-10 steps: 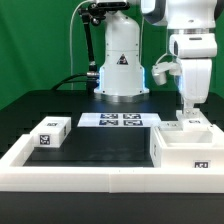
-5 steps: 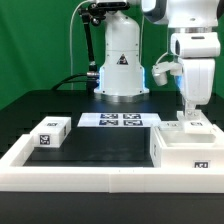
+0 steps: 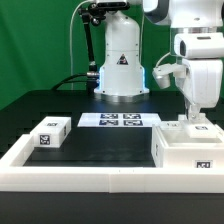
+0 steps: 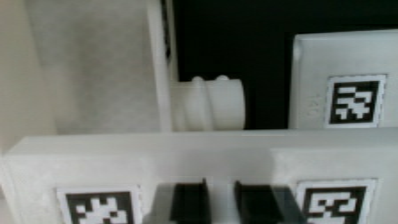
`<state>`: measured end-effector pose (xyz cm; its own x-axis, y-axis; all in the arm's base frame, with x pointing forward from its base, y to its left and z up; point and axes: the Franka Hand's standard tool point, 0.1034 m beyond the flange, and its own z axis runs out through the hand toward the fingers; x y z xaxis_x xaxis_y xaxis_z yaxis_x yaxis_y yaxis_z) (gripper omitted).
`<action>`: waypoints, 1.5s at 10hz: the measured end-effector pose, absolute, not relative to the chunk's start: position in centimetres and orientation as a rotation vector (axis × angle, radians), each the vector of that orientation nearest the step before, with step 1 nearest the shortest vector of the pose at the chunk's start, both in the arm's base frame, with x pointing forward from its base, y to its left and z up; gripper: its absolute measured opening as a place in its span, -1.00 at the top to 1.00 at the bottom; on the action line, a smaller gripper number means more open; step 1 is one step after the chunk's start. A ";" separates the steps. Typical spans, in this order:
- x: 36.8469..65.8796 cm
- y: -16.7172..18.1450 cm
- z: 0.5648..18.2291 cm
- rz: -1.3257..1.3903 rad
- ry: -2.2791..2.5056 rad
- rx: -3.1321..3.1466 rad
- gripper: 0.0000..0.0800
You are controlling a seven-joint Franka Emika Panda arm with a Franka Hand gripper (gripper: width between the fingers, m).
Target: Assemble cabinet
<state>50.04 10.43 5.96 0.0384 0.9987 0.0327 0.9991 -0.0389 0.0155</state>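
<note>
My gripper should keep holding the tagged block for now, because in the wrist view the block sticks out past the cabinet's side [image 4: 164,70] over bare black.
The cabinet [image 3: 183,150] is a large white box with a tag on its front, standing at the exterior view's right. My gripper [image 3: 194,118] reaches straight down behind its top edge and is shut on a small white tagged block [image 3: 198,127]. In the wrist view the two dark fingers [image 4: 183,205] stand close together on a thin rib of that block [image 4: 143,165], which carries a tag on each side. Beyond it lie a white wall [image 4: 98,60], a round white knob [image 4: 214,105] and another tagged white face [image 4: 347,90].
A second small white tagged block [image 3: 50,132] sits at the exterior view's left. The marker board [image 3: 120,120] lies at the back middle. A long low white border rail [image 3: 90,176] runs along the front and sides. The robot's base [image 3: 120,60] stands behind.
My gripper and the small tagged block in it have shifted toward the exterior view's right, along the cabinet's top. The other block has not moved.
</note>
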 end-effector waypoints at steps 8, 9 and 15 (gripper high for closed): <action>55.1 10.3 6.0 -0.066 -2.178 -2.247 0.82; 55.1 10.3 6.1 -0.060 -2.171 -2.265 0.82; 57.4 10.1 6.1 -0.061 -2.169 -2.262 0.82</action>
<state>57.37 10.13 6.14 0.0416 0.9986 0.0330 0.9989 -0.0423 0.0221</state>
